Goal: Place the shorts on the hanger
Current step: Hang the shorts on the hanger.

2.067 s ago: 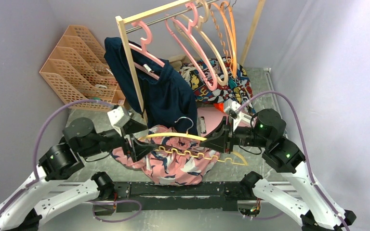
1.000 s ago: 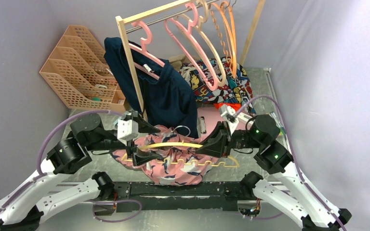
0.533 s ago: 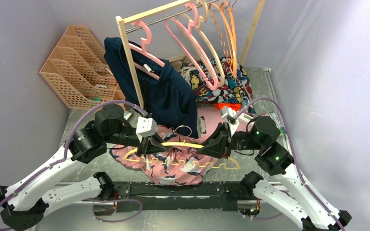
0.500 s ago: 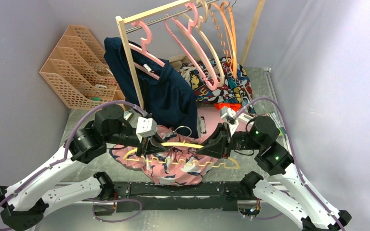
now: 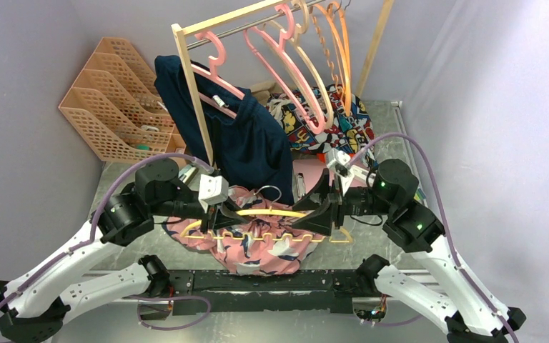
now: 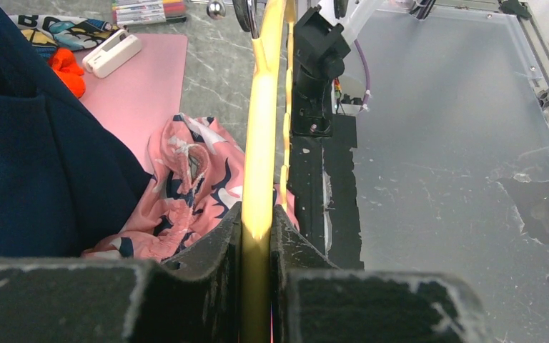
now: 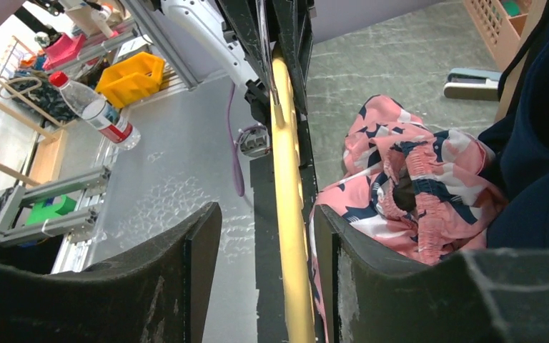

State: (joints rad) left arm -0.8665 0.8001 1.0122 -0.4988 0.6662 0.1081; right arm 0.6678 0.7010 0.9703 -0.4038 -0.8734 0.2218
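Observation:
My right gripper's fingers stop short of the hook's base, so it is too early to close, as closing now would miss it; first, they move toward the wire hook's base (image 5: 271,209).
The pale yellow hanger (image 5: 271,213) hangs level above the table between both arms, its wire hook (image 5: 274,191) pointing back. My left gripper (image 5: 223,216) is shut on the hanger's left shoulder bar (image 6: 259,179), both pads pressed against it. My right gripper (image 5: 319,216) is open around the hanger's right shoulder (image 7: 286,207), with a gap on the left side of the bar. The salmon-pink shorts (image 5: 257,246) with navy and white blotches lie crumpled on the table under the hanger, also in the left wrist view (image 6: 186,193) and the right wrist view (image 7: 407,193).
A wooden rack (image 5: 193,93) carries pink, beige and orange hangers (image 5: 293,64) and a navy garment (image 5: 246,143). Cartoon-print cloth (image 5: 336,121) and a pink mat (image 5: 311,175) lie behind. An orange file tray (image 5: 114,100) stands back left. A black rail (image 5: 257,280) runs along the near edge.
My right gripper has opened and let go of the hanger's right shoulder. My left gripper closed on the left shoulder about a second ago and still holds it.

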